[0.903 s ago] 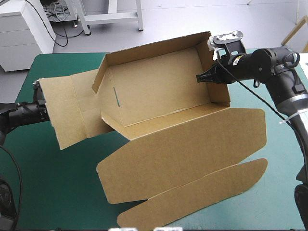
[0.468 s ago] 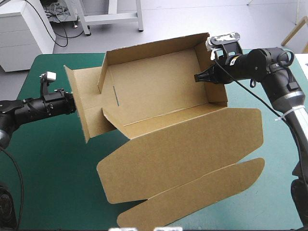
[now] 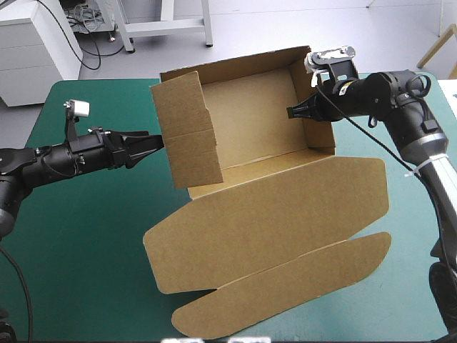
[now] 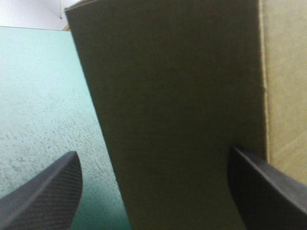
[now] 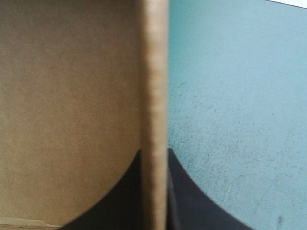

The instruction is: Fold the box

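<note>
Next, my left gripper pinches the side flap across its thin top edge [image 3: 164,136], since the flap's side spreads wider than the left gripper's fingers.
The brown box [image 3: 250,121] stands as an open tray with its back wall up and its wide lid [image 3: 278,221] lying flat toward the front. My right gripper [image 3: 296,112] is shut on the top edge of the box's right wall [image 5: 153,96], one finger on each side. My left gripper [image 3: 150,141] is open, its fingertips against the outer face of the left side flap [image 3: 187,128], which stands upright and leans in over the tray. In the left wrist view that flap [image 4: 172,96] fills the space between the spread fingers [image 4: 53,191].
The lid's long rounded tuck flap [image 3: 285,289] reaches close to the table's front edge. Teal-green cover [image 3: 78,243] shows to the left of the lid and under my left arm. The box's back wall sits near the table's far edge.
The left side flap swung up from lying out to the left and now stands over the tray. My left gripper moved right with it. The right gripper stayed on the right wall.
</note>
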